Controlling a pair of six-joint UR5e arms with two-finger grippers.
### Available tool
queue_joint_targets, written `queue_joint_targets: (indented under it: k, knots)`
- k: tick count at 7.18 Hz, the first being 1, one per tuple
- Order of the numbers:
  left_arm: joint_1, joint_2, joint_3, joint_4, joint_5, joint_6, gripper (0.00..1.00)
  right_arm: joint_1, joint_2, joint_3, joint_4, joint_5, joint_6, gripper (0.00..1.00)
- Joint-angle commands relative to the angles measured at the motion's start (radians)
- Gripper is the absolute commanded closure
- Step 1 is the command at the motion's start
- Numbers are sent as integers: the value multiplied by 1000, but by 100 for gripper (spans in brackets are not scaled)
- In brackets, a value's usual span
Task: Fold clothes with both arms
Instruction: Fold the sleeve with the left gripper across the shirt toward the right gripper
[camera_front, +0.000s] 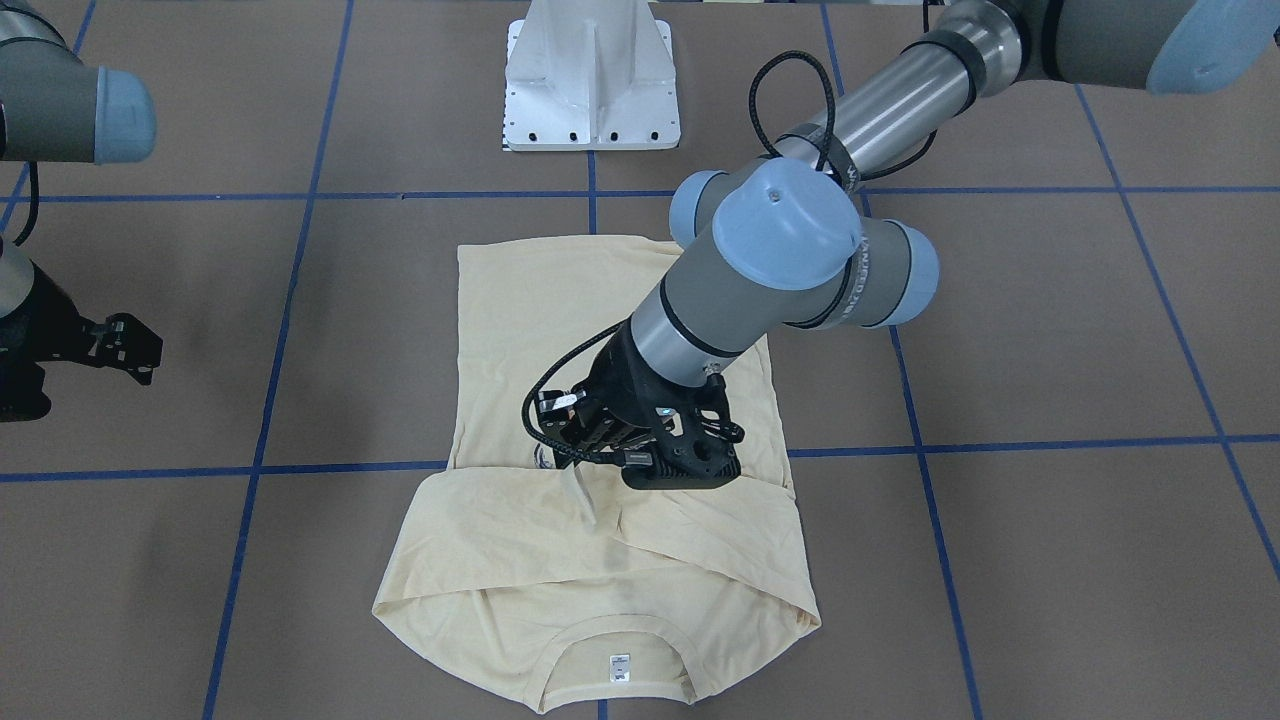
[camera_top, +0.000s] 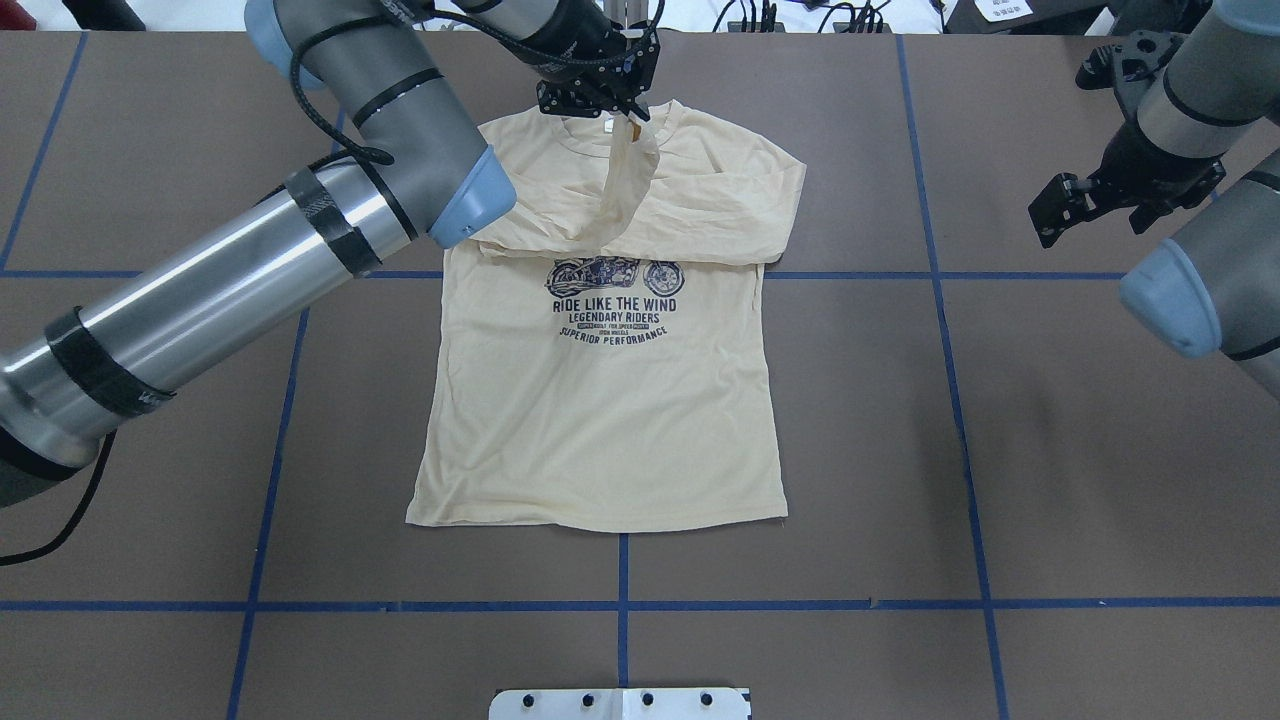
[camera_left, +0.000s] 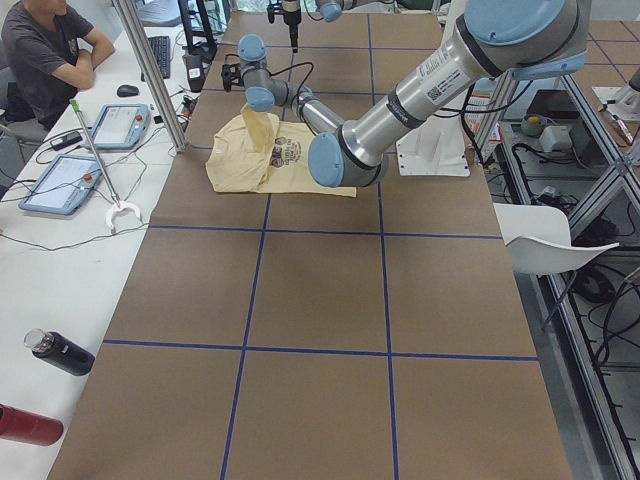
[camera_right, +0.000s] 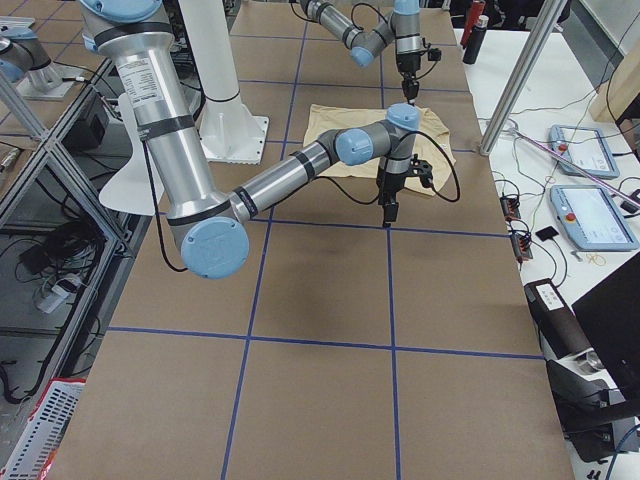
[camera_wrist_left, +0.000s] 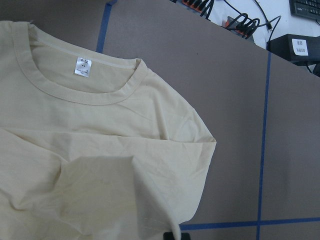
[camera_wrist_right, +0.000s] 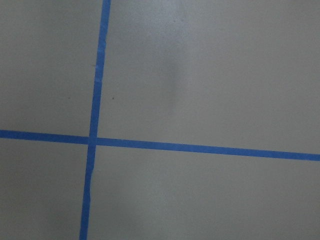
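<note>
My left gripper should move the sleeve to the shirt's opposite side edge (camera_front: 452, 442) before it lets go. The sleeve end (camera_front: 581, 490) is still short of that edge.
The cream-yellow shirt (camera_top: 600, 420) lies flat, print side up, its collar at the table's far edge from the robot. One sleeve is folded over the chest above the navy print (camera_top: 615, 305). My left gripper (camera_top: 622, 108) hangs over the chest, shut on the end of one sleeve (camera_top: 628, 170), which rises off the cloth as a narrow strip (camera_front: 583, 497). The left wrist view shows the collar and white neck label (camera_wrist_left: 83, 67). My right gripper (camera_right: 388, 212) points down over bare table, well off the shirt's side. Its fingers are out of sight in the right wrist view.
The white pedestal base (camera_front: 592, 80) stands at the robot's side of the table. Blue tape lines (camera_wrist_right: 200, 148) cross the brown tabletop. A side desk holds tablets (camera_left: 120, 125) and bottles (camera_left: 60, 352), and a person (camera_left: 45, 55) sits at it.
</note>
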Motion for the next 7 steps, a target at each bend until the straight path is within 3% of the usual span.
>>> queue_joint_targets:
  k: [1, 3, 4, 5, 7]
  knots:
    - [115, -29, 61, -72, 134, 1, 100, -3, 7, -18, 2, 0, 3, 0]
    - [211, -29, 62, -74, 229, 7, 100, -3, 12, -29, 2, 2, 3, 0]
    - [220, -32, 62, -84, 231, 6, 57, -3, 18, -32, 2, 2, 5, 0]
    - [220, -26, 62, -127, 239, 7, 1, -3, 21, -32, 2, 2, 6, 0]
    - [214, -24, 56, -144, 259, 10, 0, -3, 21, -32, 2, 12, 6, 0]
